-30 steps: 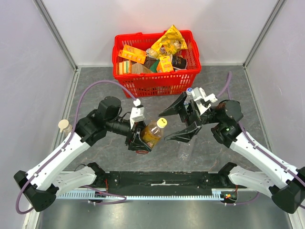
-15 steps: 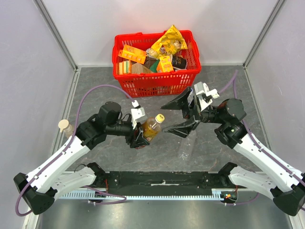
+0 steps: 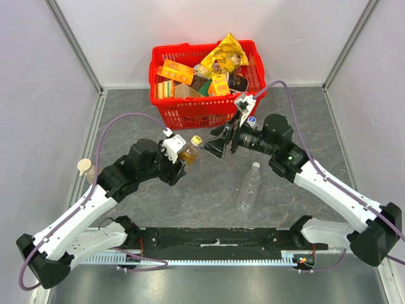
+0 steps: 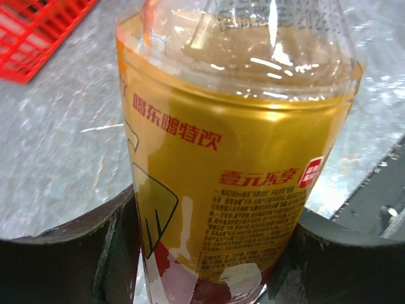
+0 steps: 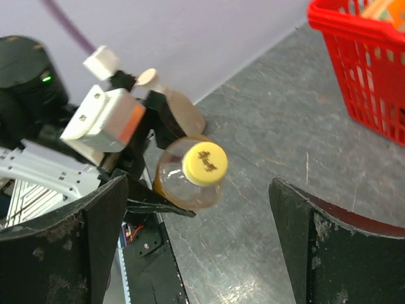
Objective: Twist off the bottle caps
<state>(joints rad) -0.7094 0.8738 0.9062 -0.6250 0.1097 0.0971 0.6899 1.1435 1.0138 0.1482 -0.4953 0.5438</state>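
Note:
The yellow cap (image 3: pixel 197 140) should be unscrewed next, so my right gripper should grab it by its sides while my left gripper holds the bottle.
My left gripper (image 3: pixel 177 166) is shut on a yellow-labelled bottle (image 3: pixel 186 153) of amber drink and holds it above the table, tilted toward the right. In the left wrist view the bottle (image 4: pixel 234 158) fills the space between the fingers (image 4: pixel 76 253). Its yellow cap (image 3: pixel 197 140) points at my right gripper (image 3: pixel 217 142), which is open and a short way off. In the right wrist view the yellow cap (image 5: pixel 204 163) faces the open right gripper (image 5: pixel 199 190). A clear bottle (image 3: pixel 247 190) with a white cap (image 3: pixel 254 165) lies on the table. A blue cap (image 3: pixel 252 119) shows behind the right arm.
A red basket (image 3: pixel 209 115) full of groceries stands at the back, and it also shows in the right wrist view (image 5: pixel 361 63). A brownish bottle with a beige cap (image 3: pixel 84 166) stands by the left wall, behind the left arm, also in the right wrist view (image 5: pixel 180 107).
The left gripper has carried the bottle back and left, tilting the cap to the right. The right gripper swung back and left to face the cap, uncovering the clear bottle lying on the table.

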